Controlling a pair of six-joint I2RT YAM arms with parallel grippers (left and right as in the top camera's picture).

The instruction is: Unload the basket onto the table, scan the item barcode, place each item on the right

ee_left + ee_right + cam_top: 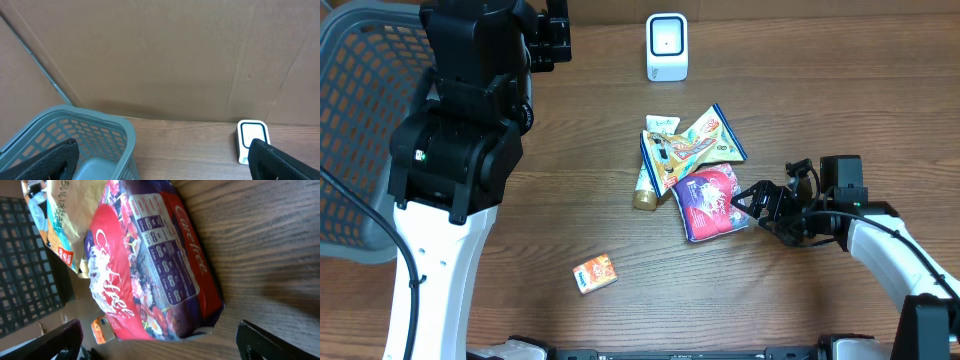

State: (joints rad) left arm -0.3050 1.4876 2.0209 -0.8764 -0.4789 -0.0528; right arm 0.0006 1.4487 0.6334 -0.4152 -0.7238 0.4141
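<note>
I will grab the Carefree pack's nearest edge with my right gripper next, so its broad sides stay open to turn for barcode scanning.
The item nearest my right gripper (752,208) is a red and purple Carefree pack (709,201), lying flat on the wooden table. The right gripper is open, its fingertips just right of the pack's edge. In the right wrist view the pack (150,265) fills the middle, ahead of the wide-spread right gripper (162,347), and nothing is between the fingers. The white barcode scanner (667,47) stands at the back of the table. My left gripper (558,40) is raised at the back left, open and empty. The left wrist view has the scanner (251,136) beside the right fingertip (280,160).
A grey mesh basket (360,120) sits at the far left, also in the left wrist view as the basket (90,135). A blue-edged yellow snack bag (710,133) and a tube (645,190) lie behind the pack. A small orange box (594,272) lies near the front.
</note>
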